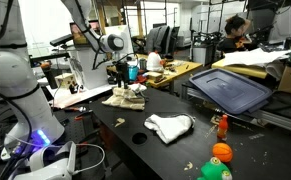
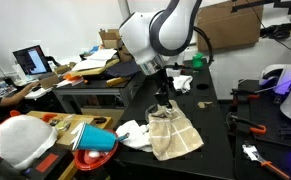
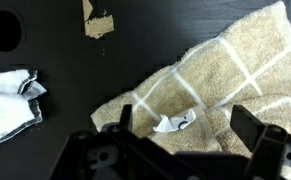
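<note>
The robot's fingers are above the towel in the wrist view, so the gripper should move about 6 cm outward and come down about 4 cm first. It should then close on the towel (image 3: 173,123) between its fingers.
A beige towel with white grid lines (image 3: 215,75) lies on the black table; it shows in both exterior views (image 1: 125,97) (image 2: 174,133). My gripper (image 3: 183,122) is open just above it, fingers either side of the towel's white label (image 3: 173,123). In the exterior views the gripper (image 2: 163,104) hangs slightly tilted over the towel's far edge (image 1: 122,76). A white cloth (image 3: 10,100) lies crumpled to the left of the towel in the wrist view.
A second white cloth (image 1: 169,127) lies mid-table. A scrap of tape (image 3: 97,22) and a round hole (image 3: 3,30) mark the tabletop. A grey bin lid (image 1: 228,88), orange and green toys (image 1: 219,155), a blue cup (image 2: 97,139) and a white helmet-like object (image 2: 23,137) stand around.
</note>
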{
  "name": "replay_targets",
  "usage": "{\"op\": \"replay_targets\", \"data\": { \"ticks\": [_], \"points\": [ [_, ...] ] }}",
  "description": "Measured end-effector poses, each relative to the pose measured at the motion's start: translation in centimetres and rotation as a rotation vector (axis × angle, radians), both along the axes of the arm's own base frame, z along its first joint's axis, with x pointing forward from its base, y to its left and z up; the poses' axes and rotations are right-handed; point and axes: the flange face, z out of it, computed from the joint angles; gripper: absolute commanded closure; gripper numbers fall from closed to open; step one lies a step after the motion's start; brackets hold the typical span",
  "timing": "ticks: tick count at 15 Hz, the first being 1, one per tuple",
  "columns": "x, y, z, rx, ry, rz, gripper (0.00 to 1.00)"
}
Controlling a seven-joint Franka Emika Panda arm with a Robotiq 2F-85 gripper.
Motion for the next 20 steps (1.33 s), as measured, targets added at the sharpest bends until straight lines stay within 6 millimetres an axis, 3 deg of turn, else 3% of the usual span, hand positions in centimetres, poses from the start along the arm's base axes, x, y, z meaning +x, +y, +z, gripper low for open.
{"op": "replay_targets", "data": {
  "ticks": [6, 13, 17, 20],
  "points": [
    [0.8, 2.5, -0.1, -0.062, -0.097, 0.083, 0.0],
    [1.7, 4.5, -2.8, -0.062, -0.099, 0.156, 0.0],
    [1.3, 4.8, -4.6, -0.06, -0.052, 0.222, 0.0],
    [1.4, 3.9, -5.6, -0.071, -0.027, 0.246, 0.0]
  ]
}}
